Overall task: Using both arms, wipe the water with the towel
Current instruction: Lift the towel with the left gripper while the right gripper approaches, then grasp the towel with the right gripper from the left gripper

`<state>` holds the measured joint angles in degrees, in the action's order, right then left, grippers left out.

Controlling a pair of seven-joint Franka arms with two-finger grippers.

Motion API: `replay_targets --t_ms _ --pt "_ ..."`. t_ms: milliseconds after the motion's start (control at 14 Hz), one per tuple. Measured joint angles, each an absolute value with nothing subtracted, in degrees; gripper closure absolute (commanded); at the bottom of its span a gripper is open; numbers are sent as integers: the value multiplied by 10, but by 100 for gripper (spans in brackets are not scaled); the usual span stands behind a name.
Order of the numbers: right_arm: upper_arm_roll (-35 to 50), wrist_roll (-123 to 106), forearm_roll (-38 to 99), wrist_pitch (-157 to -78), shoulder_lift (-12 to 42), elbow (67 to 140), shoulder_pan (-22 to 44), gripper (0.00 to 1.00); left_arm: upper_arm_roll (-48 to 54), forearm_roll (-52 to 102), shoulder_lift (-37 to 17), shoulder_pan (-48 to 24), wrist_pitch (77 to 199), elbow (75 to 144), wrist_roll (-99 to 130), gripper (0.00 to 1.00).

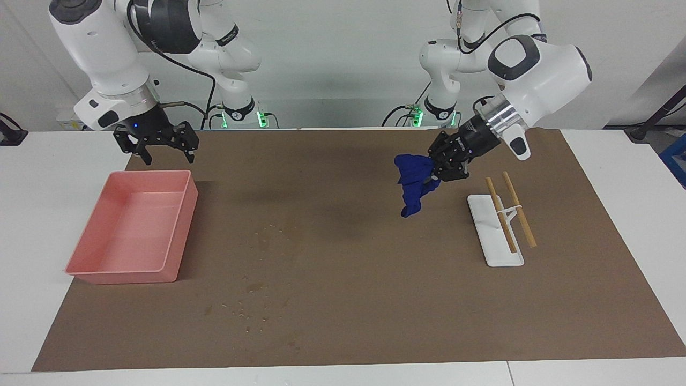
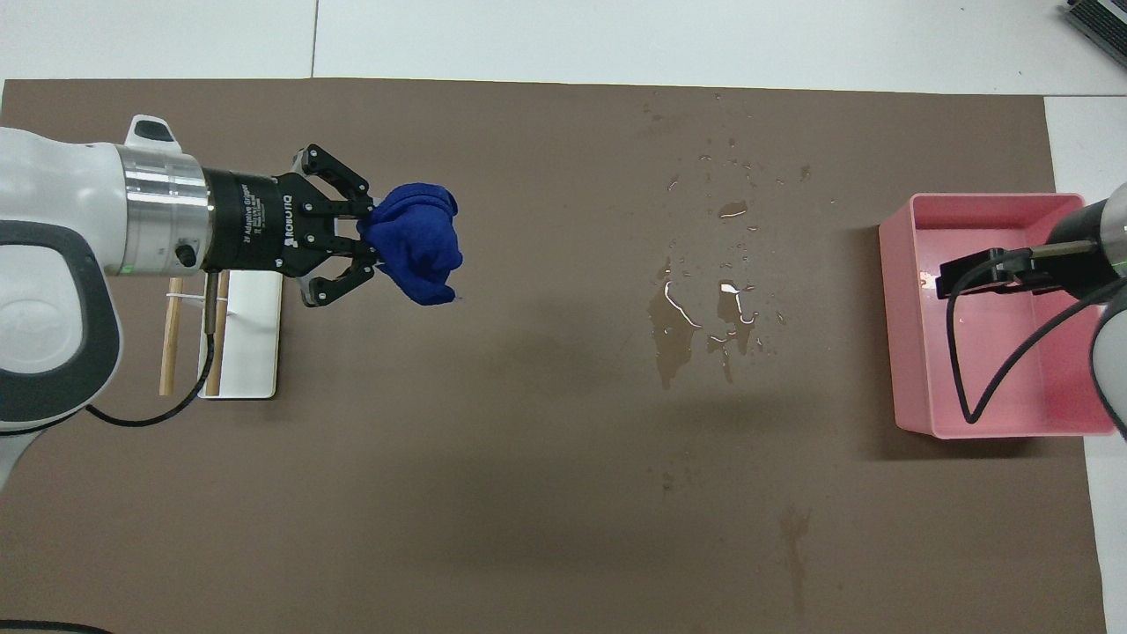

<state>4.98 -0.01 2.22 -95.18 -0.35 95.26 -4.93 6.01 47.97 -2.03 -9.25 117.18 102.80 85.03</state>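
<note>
The fingers of my left gripper cover one end of the deep-blue towel, so my right gripper needs to grab the towel next by its free bunched end.
My left gripper is shut on the deep-blue towel, which hangs bunched in the air over the brown mat, between the white rack and the water. The water lies as a wet blotch with scattered glistening droplets on the mat, toward the right arm's end. My right gripper hangs open and empty above the pink tray.
A pink tray sits at the right arm's end of the mat, beside the water. The white rack with two wooden sticks stands at the left arm's end, bare of cloth.
</note>
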Motion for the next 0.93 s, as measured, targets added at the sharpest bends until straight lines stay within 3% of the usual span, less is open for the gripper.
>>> replay_targets --t_ms 356,926 --pt "61 147 117 -957 -4 955 -39 0 62 519 -21 -160 1207 1034 923 100" --pt "63 483 367 -1095 -3 983 4 0 67 536 -21 -215 1272 1053 959 100"
